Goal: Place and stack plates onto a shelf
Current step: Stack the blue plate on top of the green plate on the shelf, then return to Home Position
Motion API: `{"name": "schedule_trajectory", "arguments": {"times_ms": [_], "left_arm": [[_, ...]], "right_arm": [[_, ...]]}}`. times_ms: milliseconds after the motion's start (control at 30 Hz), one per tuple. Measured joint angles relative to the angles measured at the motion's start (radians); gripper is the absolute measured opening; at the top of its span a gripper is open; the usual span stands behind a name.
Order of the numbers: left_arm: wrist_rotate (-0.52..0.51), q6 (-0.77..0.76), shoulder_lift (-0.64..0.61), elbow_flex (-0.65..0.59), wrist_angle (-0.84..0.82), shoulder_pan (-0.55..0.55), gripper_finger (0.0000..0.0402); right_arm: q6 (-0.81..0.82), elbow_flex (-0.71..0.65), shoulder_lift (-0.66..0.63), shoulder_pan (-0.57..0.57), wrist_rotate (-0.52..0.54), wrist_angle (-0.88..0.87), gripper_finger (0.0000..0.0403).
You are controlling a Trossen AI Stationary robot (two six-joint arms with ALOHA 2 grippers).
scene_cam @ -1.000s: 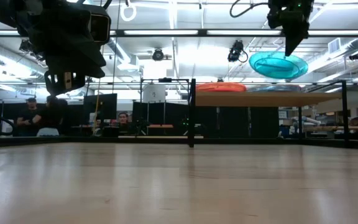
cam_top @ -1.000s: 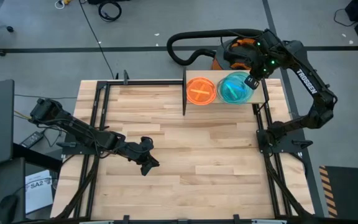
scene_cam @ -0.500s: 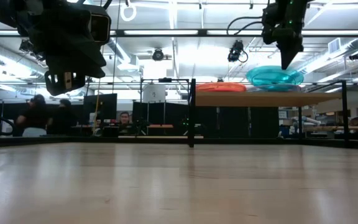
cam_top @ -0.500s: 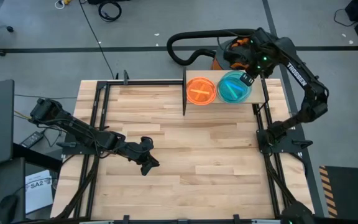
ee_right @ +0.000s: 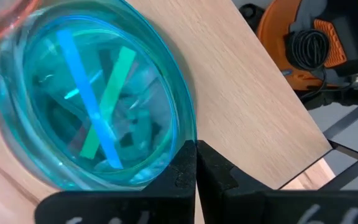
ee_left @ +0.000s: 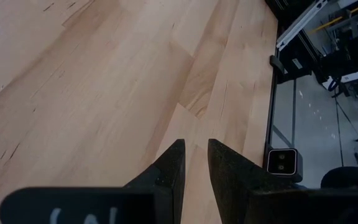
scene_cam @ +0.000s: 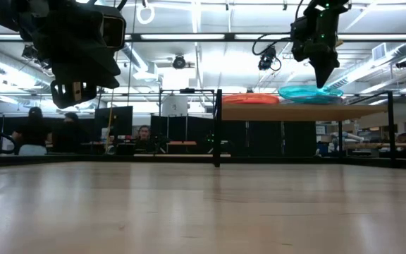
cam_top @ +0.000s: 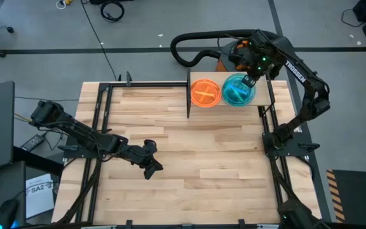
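Observation:
My right gripper is ready to open. The blue plate's ring (ee_right: 174,107) is around the green part of the plate below, so the blue plate would nest.
On the light-wood shelf (cam_top: 267,97) at the table's far right lie orange plates (cam_top: 205,93) and, to their right, a blue plate (cam_top: 237,91) over a green-streaked one (ee_right: 114,87). My right gripper (cam_top: 252,80) stands above the blue plate's far right rim, shut on it. In the low view the blue plate (scene_cam: 310,92) sits low over the shelf board (scene_cam: 273,111); I cannot tell whether it rests on the plate beneath. My left gripper (cam_top: 151,167) hangs over the table's near left part, fingers (ee_left: 173,171) a little apart with nothing between them. My right gripper pinches the blue plate's rim (ee_right: 189,138) between its two fingers, at the side toward the table's far right. The fingers (scene_cam: 323,79) come from above, pointing steeply down. The plate lies about level below them, over the other plate on the shelf.
A black upright post (cam_top: 189,97) stands at the shelf's left end, and black frame rails (cam_top: 97,121) run along the table's sides. Bare wooden tabletop (cam_top: 202,159) spreads between the arms. Beyond the far edge sits an orange machine with a black hose (cam_top: 224,57). People sit behind the table (scene_cam: 34,134).
My right gripper has gone down toward the shelf, staying shut on the blue plate. The plate, which hung well above the shelf and slightly tilted, has sunk with it and now lies about level just over the plate beneath.

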Motion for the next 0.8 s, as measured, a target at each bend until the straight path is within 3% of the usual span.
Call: {"name": "schedule_trajectory", "arguments": {"times_ms": [467, 800], "left_arm": [[0.0, 0.0, 0.0, 0.0, 0.0, 0.0, 0.0075], [0.0, 0.0, 0.0, 0.0, 0.0, 0.0, 0.0075]], "right_arm": [[0.0, 0.0, 0.012, 0.0, 0.022, 0.0, 0.0015], [0.003, 0.0, 0.012, 0.0, 0.016, 0.0, 0.0077]]}}
